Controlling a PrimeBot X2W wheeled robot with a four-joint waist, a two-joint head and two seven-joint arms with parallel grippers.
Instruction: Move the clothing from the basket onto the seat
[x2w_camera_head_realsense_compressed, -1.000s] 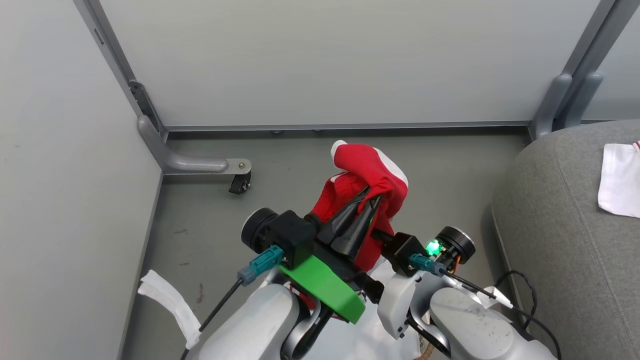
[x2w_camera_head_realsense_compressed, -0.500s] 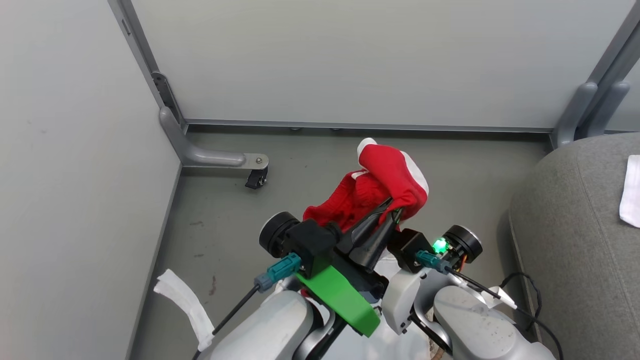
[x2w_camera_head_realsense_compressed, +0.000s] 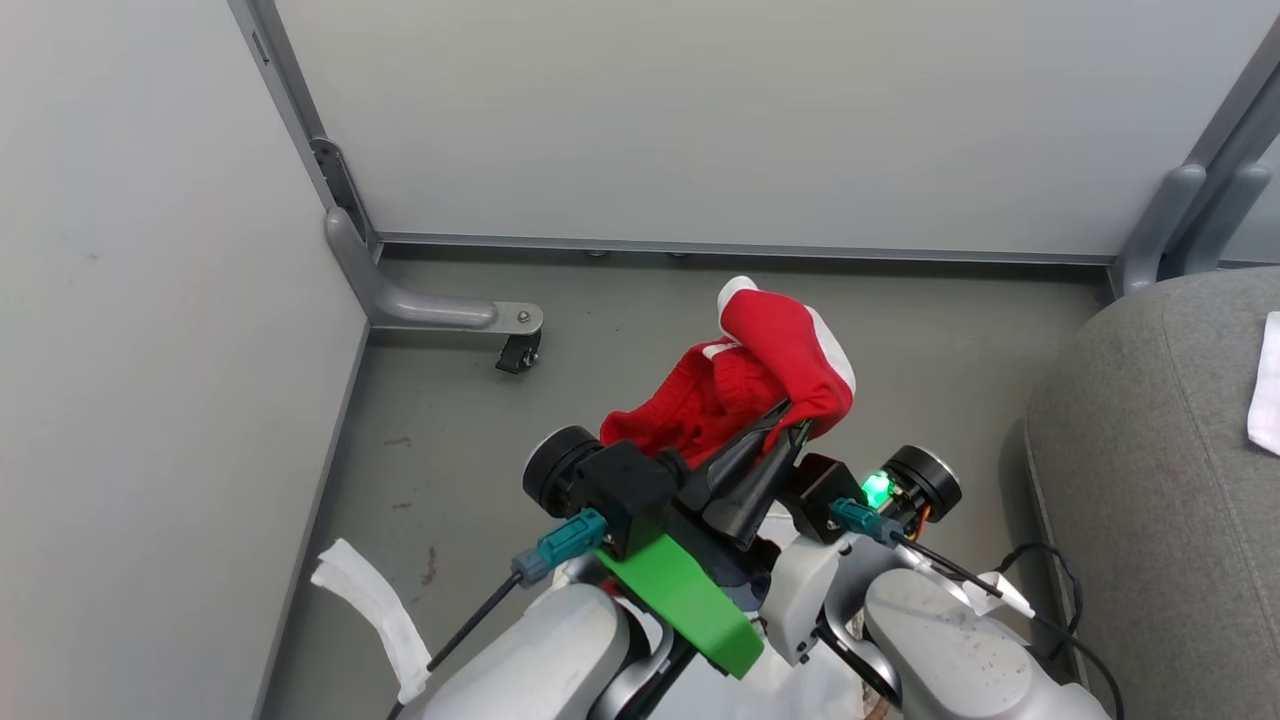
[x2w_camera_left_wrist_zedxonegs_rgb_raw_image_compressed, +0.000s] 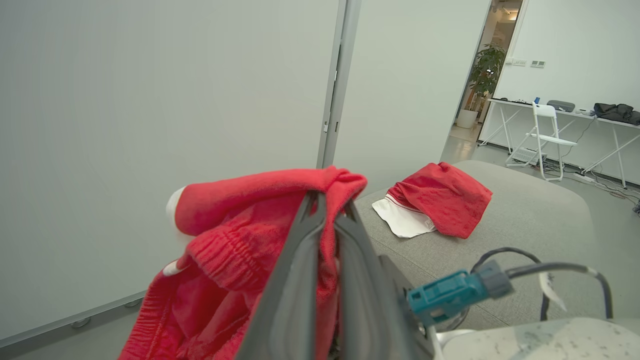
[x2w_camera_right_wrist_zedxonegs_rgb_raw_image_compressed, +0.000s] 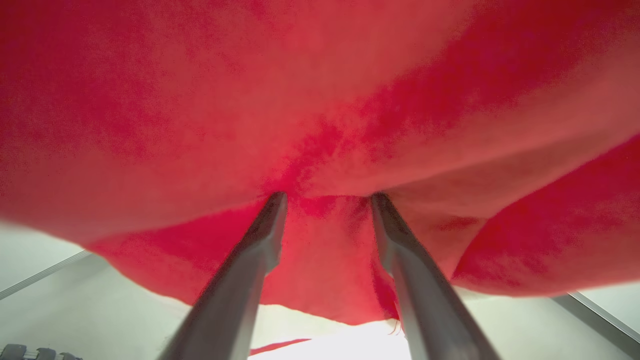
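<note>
My right gripper will carry the red garment onto the seat next, so it will grab the garment by its hanging fold.
A bright red garment with a white band hangs bunched in the air over the grey floor. My left gripper is shut on its upper fold, and in the left wrist view the fabric wraps over both fingertips. My right gripper sits just beneath, fingers apart, with the red cloth draped over their tips. The grey seat lies at the right, carrying another red garment with a white panel. The basket shows partly between and beneath my arms.
Grey partition walls close off the left and the back. A metal foot with a caster juts from the left corner. A white tag hangs on my arm's cable at lower left. A black cable loops beside the seat.
The camera has swung, so the seat sits further right in the picture. Both grippers and the red garment have shifted slightly without rising; the hold is unchanged.
</note>
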